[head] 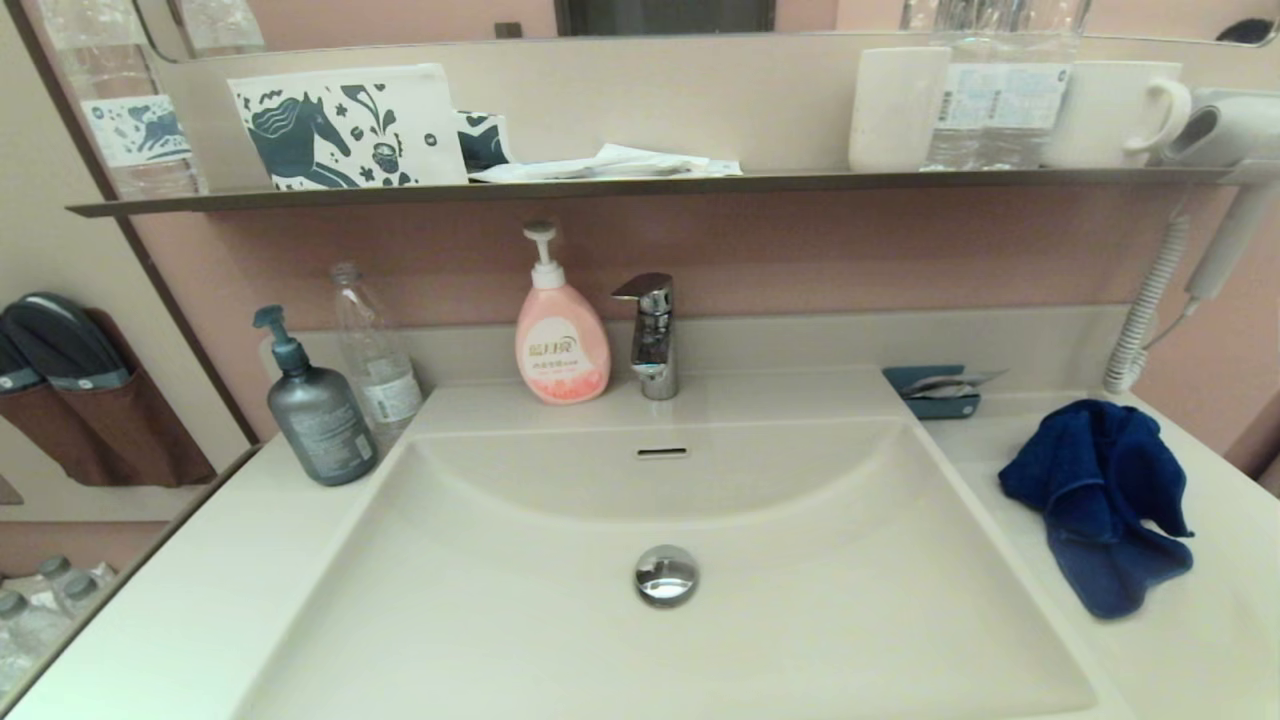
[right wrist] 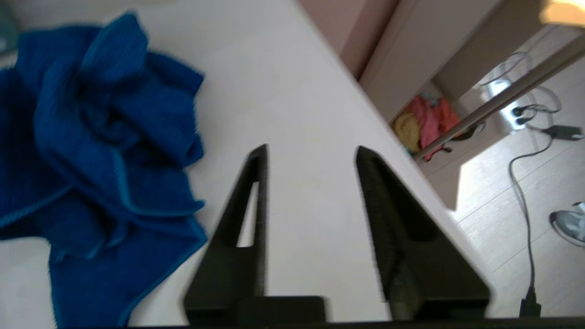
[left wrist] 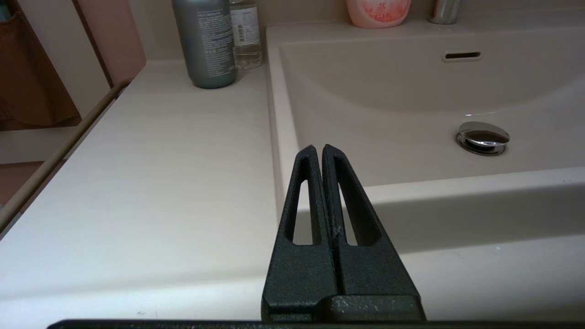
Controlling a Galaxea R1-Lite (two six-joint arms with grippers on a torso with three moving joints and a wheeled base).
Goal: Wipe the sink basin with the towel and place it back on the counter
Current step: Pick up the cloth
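My right gripper grabs the royal-blue towel (head: 1100,500) by its bunched middle folds next, to wipe the sink basin.
The royal-blue towel (head: 1100,500) lies rumpled on the off-white counter (head: 1200,640), to the right of the sink basin (head: 560,640). In the right wrist view the towel (right wrist: 96,160) is just beside my right gripper (right wrist: 311,151), which hangs open over bare counter (right wrist: 301,114) with nothing between its fingers. The basin has a chrome drain plug (head: 665,574) and a slot overflow (head: 662,452). My left gripper (left wrist: 318,148) is shut and empty, over the basin's front left corner (left wrist: 283,137). Neither gripper shows in the head view.
A chrome faucet (head: 652,335), pink soap pump (head: 560,335), grey pump bottle (head: 315,410) and clear bottle (head: 375,360) stand behind and left of the basin. A teal tray (head: 935,392) sits behind the towel. The counter's right edge (right wrist: 393,137) drops to the floor.
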